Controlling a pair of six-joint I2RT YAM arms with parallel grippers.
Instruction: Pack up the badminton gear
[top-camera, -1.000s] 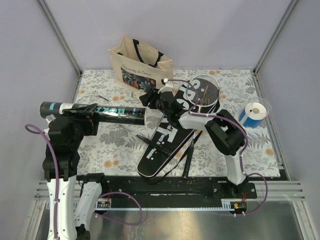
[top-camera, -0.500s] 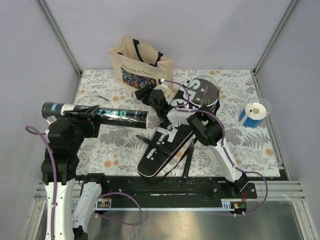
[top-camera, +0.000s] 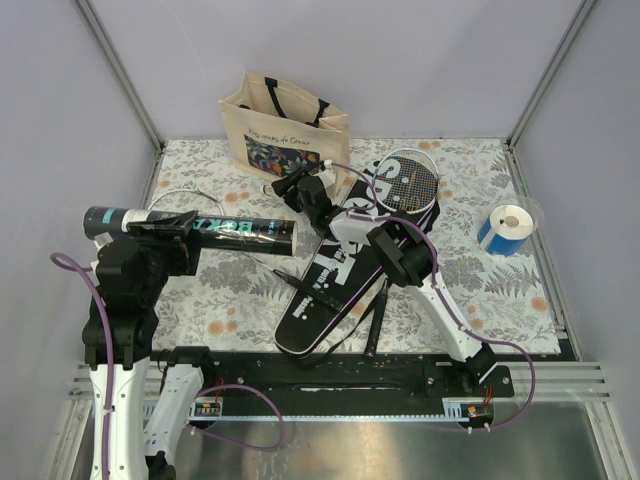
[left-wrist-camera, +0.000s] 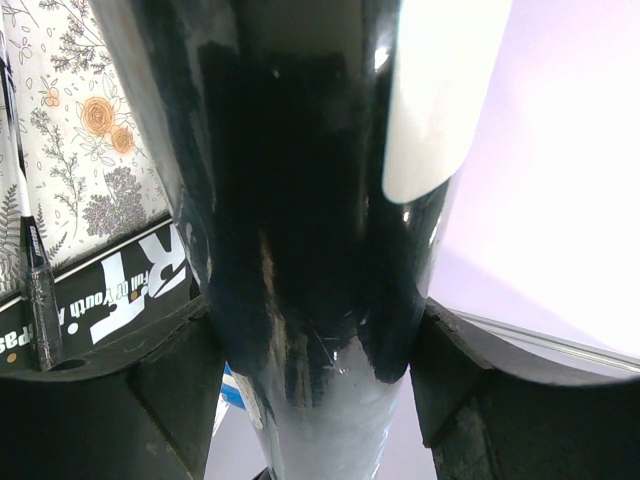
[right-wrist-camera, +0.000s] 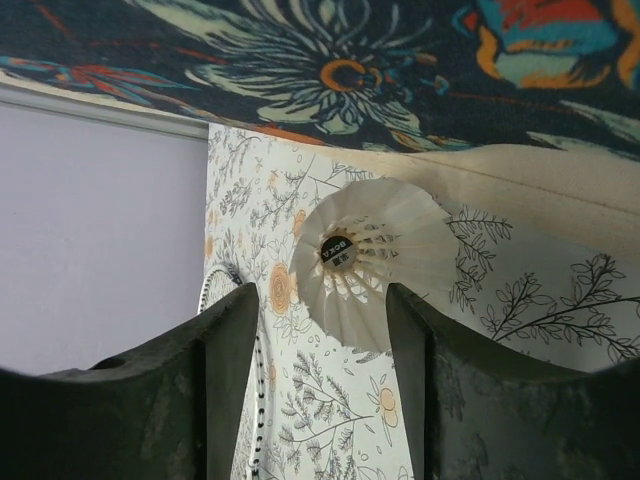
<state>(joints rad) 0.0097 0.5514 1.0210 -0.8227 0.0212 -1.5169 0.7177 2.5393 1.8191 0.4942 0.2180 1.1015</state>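
The shuttlecock's skirt edge (top-camera: 269, 189) (right-wrist-camera: 347, 308) reaches between my fingertips, so my right gripper should close on the shuttlecock. Closing now would hold it.
My left gripper (top-camera: 168, 226) is shut on the long black tube (top-camera: 215, 228), held level above the table's left side; the tube (left-wrist-camera: 300, 200) fills the left wrist view between both fingers. The black "SPORT" cover (top-camera: 335, 275) lies in the middle, with a racket head (top-camera: 412, 182) at its far end. A second racket's thin frame (top-camera: 185, 197) shows behind the tube. My right gripper (top-camera: 286, 188) hangs open at the tote bag's foot. A white feather shuttlecock (right-wrist-camera: 368, 255) lies on the cloth just beyond my right gripper (right-wrist-camera: 322, 300), its skirt partly between the tips, untouched.
The beige floral tote bag (top-camera: 285, 125) stands at the back and its print (right-wrist-camera: 400, 60) fills the top of the right wrist view. A blue-and-white roll (top-camera: 508, 228) sits at the right. Lavender walls close in the back and sides.
My right arm has swung left and away from the cover's top to the foot of the tote bag. The left arm and the tube have stayed put.
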